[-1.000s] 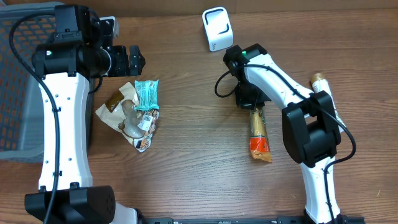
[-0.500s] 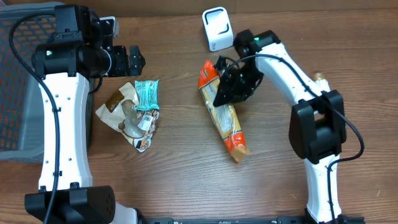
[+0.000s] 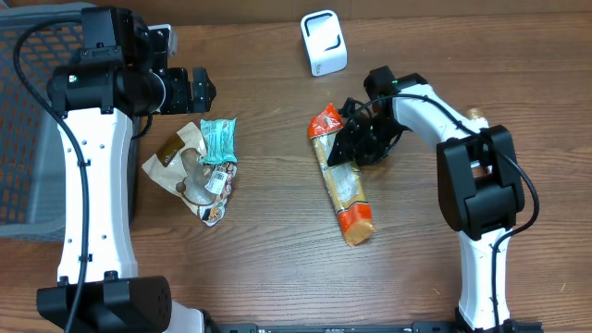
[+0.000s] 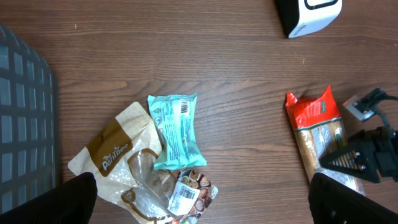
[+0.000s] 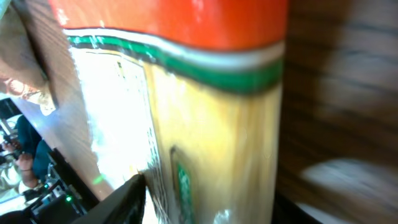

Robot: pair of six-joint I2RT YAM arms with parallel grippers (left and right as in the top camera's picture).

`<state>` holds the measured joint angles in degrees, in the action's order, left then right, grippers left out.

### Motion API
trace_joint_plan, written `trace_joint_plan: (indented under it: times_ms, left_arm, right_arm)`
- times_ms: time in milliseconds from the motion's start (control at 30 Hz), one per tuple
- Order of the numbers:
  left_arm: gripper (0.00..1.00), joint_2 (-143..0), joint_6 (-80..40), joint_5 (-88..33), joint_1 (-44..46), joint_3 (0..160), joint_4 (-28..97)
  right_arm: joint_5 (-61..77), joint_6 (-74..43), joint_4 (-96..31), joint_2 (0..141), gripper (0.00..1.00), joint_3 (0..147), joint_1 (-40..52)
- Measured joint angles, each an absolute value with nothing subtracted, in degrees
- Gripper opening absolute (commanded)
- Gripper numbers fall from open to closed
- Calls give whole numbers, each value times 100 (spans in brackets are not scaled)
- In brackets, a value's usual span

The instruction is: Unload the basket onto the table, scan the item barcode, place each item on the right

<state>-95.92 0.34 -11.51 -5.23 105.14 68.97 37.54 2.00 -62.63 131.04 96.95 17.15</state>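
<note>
The right gripper should next grab the pasta packet across its long sides and leave its orange ends free, so that the robot can scan its barcode.
A long pasta packet with orange ends lies slanted on the table, its upper end below the white scanner. My right gripper is at the packet's upper part, jaws apart on either side of it. In the right wrist view the packet fills the space between the fingers of the right gripper. The left wrist view also has the packet, the right gripper and the scanner. My left gripper hangs open at the upper left and holds nothing.
A brown pouch with nuts printed on it and a teal packet lie together below the left gripper. A grey basket stands at the left edge. Another item shows behind the right arm.
The right gripper carried the pasta packet from the right side leftward under the scanner, and it now lies on the table. The right jaws have widened. The left arm has not moved.
</note>
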Motion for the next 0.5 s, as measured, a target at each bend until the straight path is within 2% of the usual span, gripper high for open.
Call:
trace_joint_plan:
  times_ms: [200,367,467,500]
  left_arm:
    - [100,-9592,34,-1151,-523,10514,6899]
    - [100,-9592,34,-1151,-523,10514,6899]
    - [100,-9592,34,-1151,-523,10514,6899]
    - [100,-9592,32,-1151,-523,10514,6899]
  right_arm:
    - [3789,80,-6326,13098,68,9697,1549]
    - [3857,54,-6147,13019,68,9548,1658]
    - [3948,-43,-5900,12943,59,9332,1765]
    - [3966,-110,-5852,12932,49,9288,1791]
